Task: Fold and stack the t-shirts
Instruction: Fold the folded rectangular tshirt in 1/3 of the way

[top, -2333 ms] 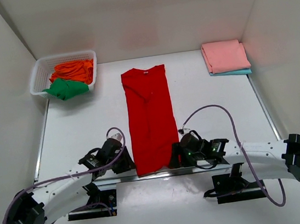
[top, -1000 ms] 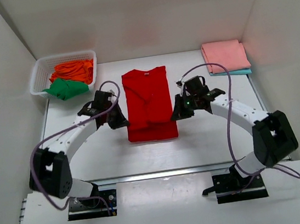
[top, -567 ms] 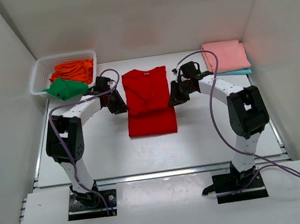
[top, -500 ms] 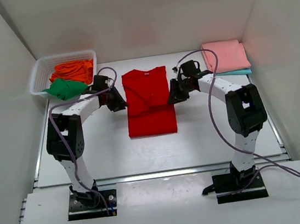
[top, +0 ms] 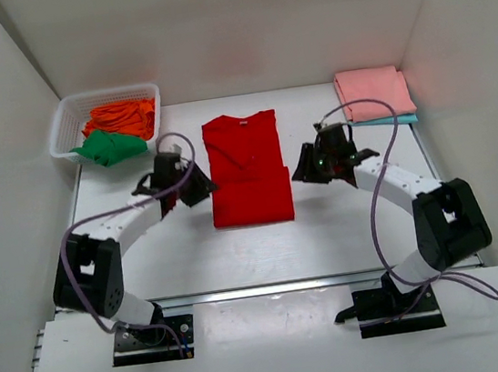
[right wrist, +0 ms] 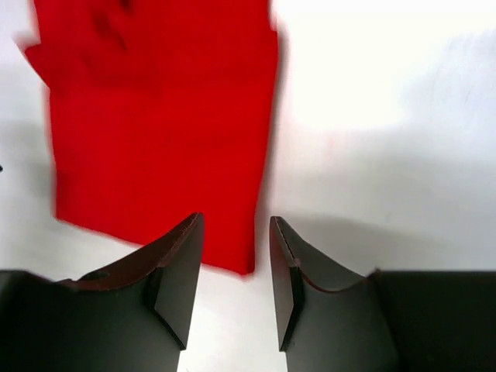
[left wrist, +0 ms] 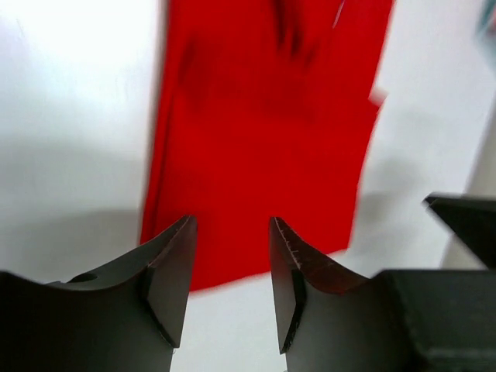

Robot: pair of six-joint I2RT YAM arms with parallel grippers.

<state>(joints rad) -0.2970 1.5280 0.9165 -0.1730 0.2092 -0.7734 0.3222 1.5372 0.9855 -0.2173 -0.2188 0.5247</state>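
The red t-shirt's near corner is the place my right gripper should reach and grab to fold the t-shirt. The t-shirt's other near corner stays free for my left gripper.
A bright red t-shirt (top: 247,168) lies flat in the middle of the table, its lower part folded up over the upper part. My left gripper (top: 202,188) hovers just off its left edge, open and empty; the left wrist view shows the red cloth (left wrist: 263,132) beyond its fingers. My right gripper (top: 300,172) is just off the shirt's right edge, open and empty, with the cloth (right wrist: 163,116) ahead of it. A folded salmon pink t-shirt (top: 373,93) rests on a light blue one (top: 387,120) at the back right. Orange (top: 122,116) and green (top: 108,148) t-shirts lie crumpled in the basket.
The white lattice basket (top: 64,120) stands at the back left corner. White walls close in the table on three sides. A metal rail (top: 263,289) runs along the table's near edge.
The shirt's lower third was folded up and laid over its middle. Both grippers let go of it, opened and drew back outward and toward the near side.
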